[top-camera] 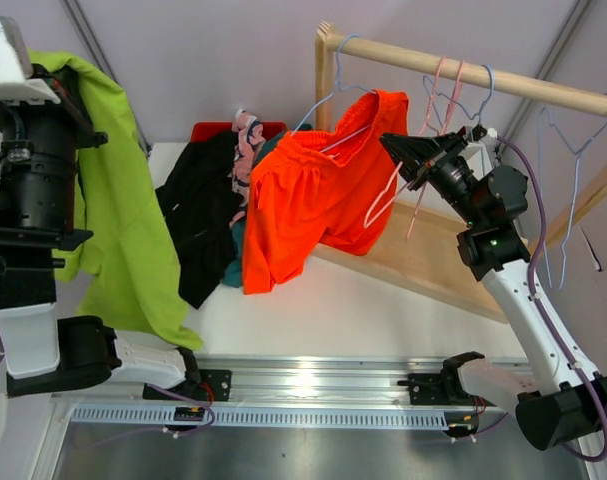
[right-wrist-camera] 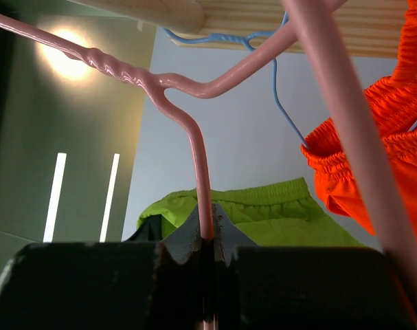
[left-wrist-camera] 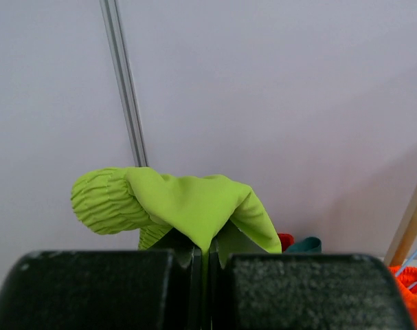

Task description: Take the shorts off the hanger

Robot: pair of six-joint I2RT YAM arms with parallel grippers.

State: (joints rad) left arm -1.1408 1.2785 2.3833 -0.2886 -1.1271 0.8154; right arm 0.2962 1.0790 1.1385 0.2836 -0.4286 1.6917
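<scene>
I should open my right gripper now. The bare pink hanger [top-camera: 383, 200] has its hook over the wooden bar, so the hanger would stay hanging.
My left gripper [top-camera: 63, 85] is raised high at the far left and shut on the lime green shorts [top-camera: 123, 220], which hang down from it. In the left wrist view the fabric [left-wrist-camera: 181, 203] is pinched between the closed jaws [left-wrist-camera: 203, 258]. My right gripper [top-camera: 401, 148] is shut on a bare pink hanger [top-camera: 383, 200], whose wire [right-wrist-camera: 187, 130] runs down into the jaws [right-wrist-camera: 207, 237]. The orange shorts [top-camera: 323, 190] hang on a blue hanger [top-camera: 333, 95] from the wooden rail, just left of my right gripper. Black shorts [top-camera: 203, 220], pink patterned shorts [top-camera: 245, 140] and teal shorts [top-camera: 237, 242] lie piled on the table.
The wooden rack's rail [top-camera: 523, 85] crosses the upper right, with its base board [top-camera: 433, 265] below. Empty pink hangers [top-camera: 445, 90] and pale blue hangers [top-camera: 575, 150] hang on it. A red bin [top-camera: 211, 130] stands behind the pile. A metal strip [top-camera: 313, 385] runs between the arm bases.
</scene>
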